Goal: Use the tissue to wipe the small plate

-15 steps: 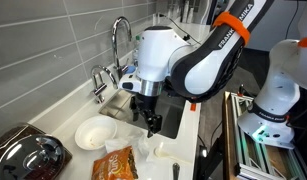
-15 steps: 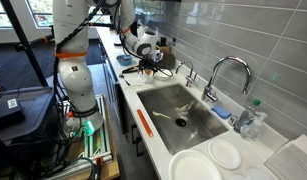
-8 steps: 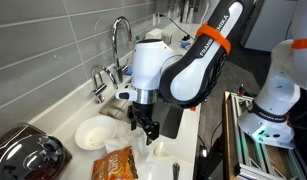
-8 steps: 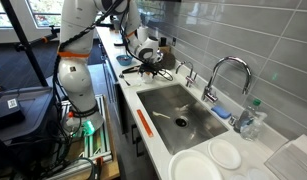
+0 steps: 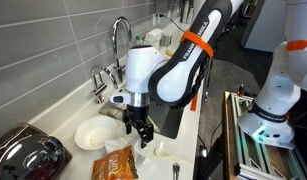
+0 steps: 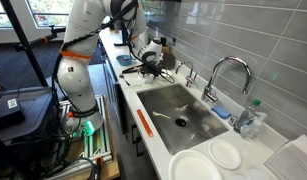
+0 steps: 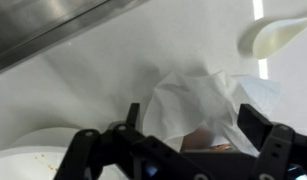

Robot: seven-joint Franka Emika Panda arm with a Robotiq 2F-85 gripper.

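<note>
The gripper grabs the crumpled tissue (image 7: 198, 100) from above by its bunched middle next, leaving its loose folds free below my fingers to wipe the plate.
A crumpled white tissue (image 7: 198, 100) lies on the white counter beside the sink; it also shows in an exterior view (image 5: 153, 152). A white bowl (image 5: 93, 132) sits on the counter just beside it, and its rim shows at the wrist view's lower left (image 7: 33, 160). My gripper (image 7: 193, 130) is open and hovers close above the tissue with a finger on each side, holding nothing. In both exterior views the gripper (image 5: 141, 130) (image 6: 147, 62) points down at the counter. A white spoon (image 7: 278, 35) lies further off.
The steel sink (image 6: 178, 110) and tall faucet (image 5: 118, 40) are next to the gripper. An orange snack bag (image 5: 115, 165) and a dark shiny appliance (image 5: 23, 155) stand beside the bowl. Two white plates (image 6: 193, 167) (image 6: 225, 153) sit at the sink's other end.
The arm has come down, and the gripper now hangs lower over the tissue.
</note>
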